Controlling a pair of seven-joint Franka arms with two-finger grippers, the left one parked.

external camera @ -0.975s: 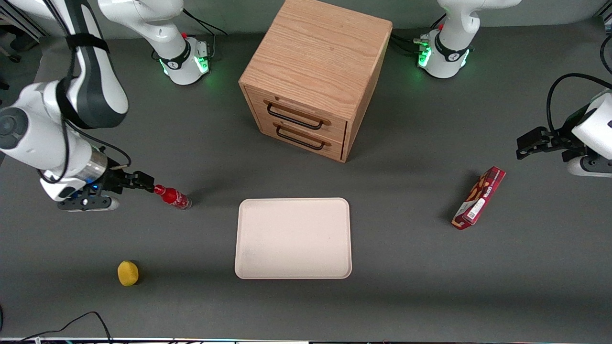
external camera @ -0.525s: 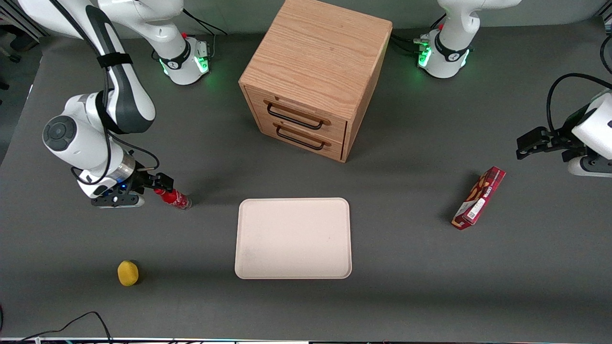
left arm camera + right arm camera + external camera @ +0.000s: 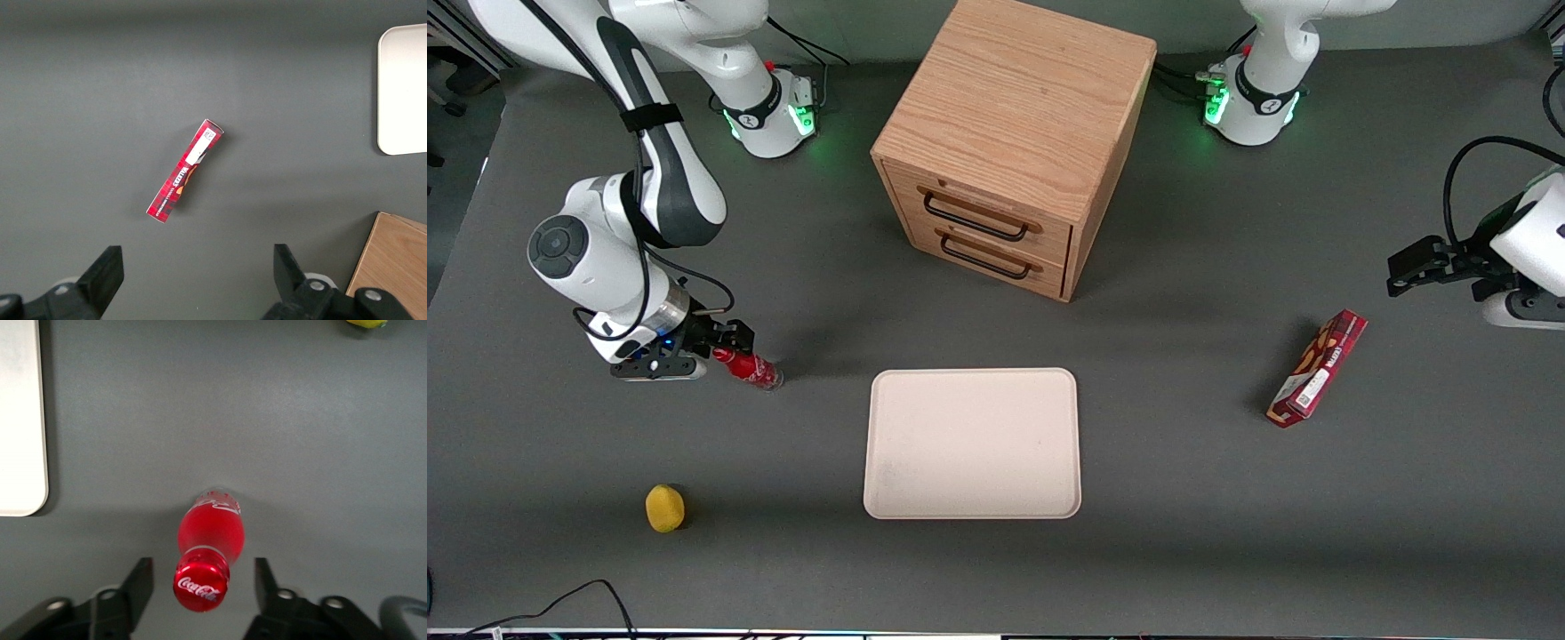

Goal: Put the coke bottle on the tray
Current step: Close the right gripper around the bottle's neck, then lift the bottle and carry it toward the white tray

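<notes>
I will next use my right gripper to grab the coke bottle by its end with the cap. Then I can place the bottle on the tray.
The coke bottle is small and red with a red cap, and stands upright on the grey table beside the tray, toward the working arm's end. The right gripper is over its top, open. In the right wrist view the gripper has one finger on each side of the bottle's cap, with gaps on both sides and no contact. The cream-white tray lies flat in the middle of the table, and its edge shows in the right wrist view.
A wooden drawer cabinet stands farther from the front camera than the tray. A yellow lemon lies nearer to the camera than the bottle. A red snack box lies toward the parked arm's end.
The right arm has swung in toward the bottle. Its gripper went down from above the cap to straddling it. The bottle has not moved.
</notes>
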